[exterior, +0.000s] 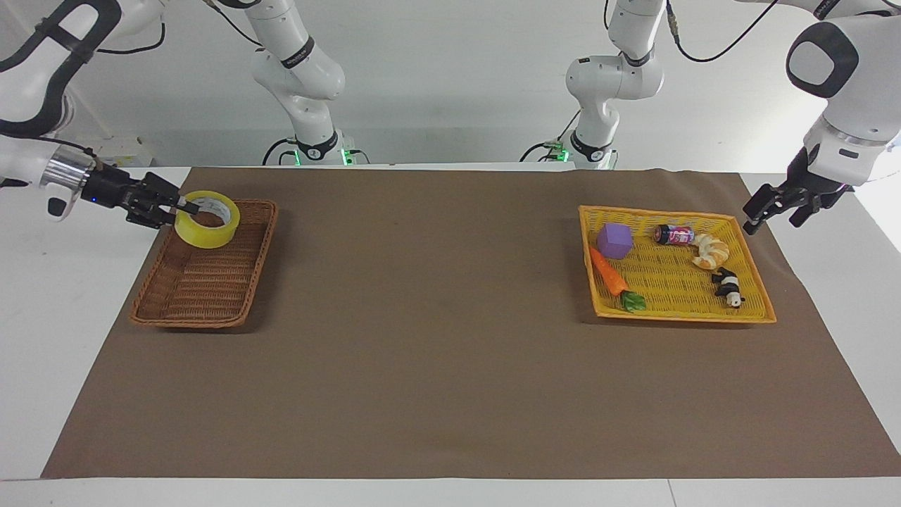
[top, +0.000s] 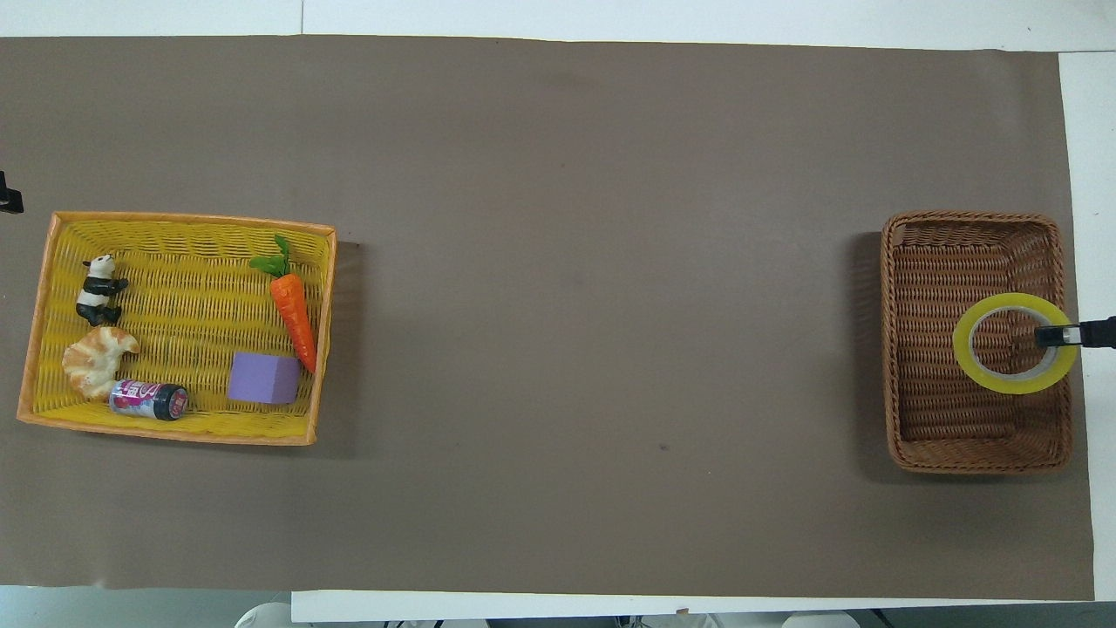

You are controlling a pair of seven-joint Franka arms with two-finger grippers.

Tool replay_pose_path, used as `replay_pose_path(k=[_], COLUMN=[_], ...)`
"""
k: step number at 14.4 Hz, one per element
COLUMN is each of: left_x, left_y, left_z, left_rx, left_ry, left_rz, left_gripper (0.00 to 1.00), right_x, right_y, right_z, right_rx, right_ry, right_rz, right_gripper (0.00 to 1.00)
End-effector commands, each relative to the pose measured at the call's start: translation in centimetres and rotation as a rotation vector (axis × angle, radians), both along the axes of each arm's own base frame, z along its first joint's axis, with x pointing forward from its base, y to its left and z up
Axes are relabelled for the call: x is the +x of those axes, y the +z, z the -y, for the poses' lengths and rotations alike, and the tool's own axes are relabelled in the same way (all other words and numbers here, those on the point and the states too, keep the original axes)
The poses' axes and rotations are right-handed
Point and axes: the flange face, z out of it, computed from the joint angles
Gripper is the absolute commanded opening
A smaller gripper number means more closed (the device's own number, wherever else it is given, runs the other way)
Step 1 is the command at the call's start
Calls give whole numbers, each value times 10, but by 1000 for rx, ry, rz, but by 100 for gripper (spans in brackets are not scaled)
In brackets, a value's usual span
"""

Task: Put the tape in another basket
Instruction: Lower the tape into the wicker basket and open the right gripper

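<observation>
The yellow tape roll (top: 968, 354) hangs high, overlapping the brown basket's rim (top: 1064, 262), so I should lower it about 9 cm before my right gripper releases it.
The yellow tape roll (exterior: 205, 236) hangs in my right gripper (exterior: 184, 206), which is shut on the roll's wall with one finger inside the ring. The roll is held over the dark-brown wicker basket (exterior: 262, 236), above the part of it toward the right arm's end of the table. In the overhead view the tape (top: 962, 345) covers part of the basket's floor (top: 950, 288), and only the right gripper's tip (top: 1051, 335) shows. I cannot tell whether the roll touches the basket. My left gripper (exterior: 773, 211) is open and empty, up beside the yellow tray's corner.
The bright yellow woven tray (exterior: 676, 285) at the left arm's end holds a purple cube (exterior: 614, 240), a carrot (exterior: 609, 273), a small can (exterior: 673, 234), a croissant (exterior: 709, 251) and a panda figure (exterior: 728, 285). A brown mat (exterior: 450, 352) covers the table.
</observation>
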Motion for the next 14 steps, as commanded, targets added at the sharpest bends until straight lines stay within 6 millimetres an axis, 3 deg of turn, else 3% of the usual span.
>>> replay_pose_path(k=[1, 3, 6, 13, 14], left_x=[-7, -5, 1, -1, -3], left_y=[10, 24, 29, 15, 14], left_z=[-37, -30, -11, 21, 20], left_rx=[18, 19, 20, 4, 3], left_ry=[47, 19, -12, -80, -76], left_rz=[-46, -47, -64, -84, -99], left_gripper=[100, 100, 100, 100, 100], right_x=[10, 7, -1, -12, -11], right_y=[-36, -54, -69, -84, -84], right_z=[10, 7, 6, 3, 3], right_rx=[-19, -44, -69, -102, -104], right_ry=[30, 23, 30, 51, 52], right_rz=[-9, -1, -5, 1, 1], right_gripper=[0, 0, 0, 1, 7])
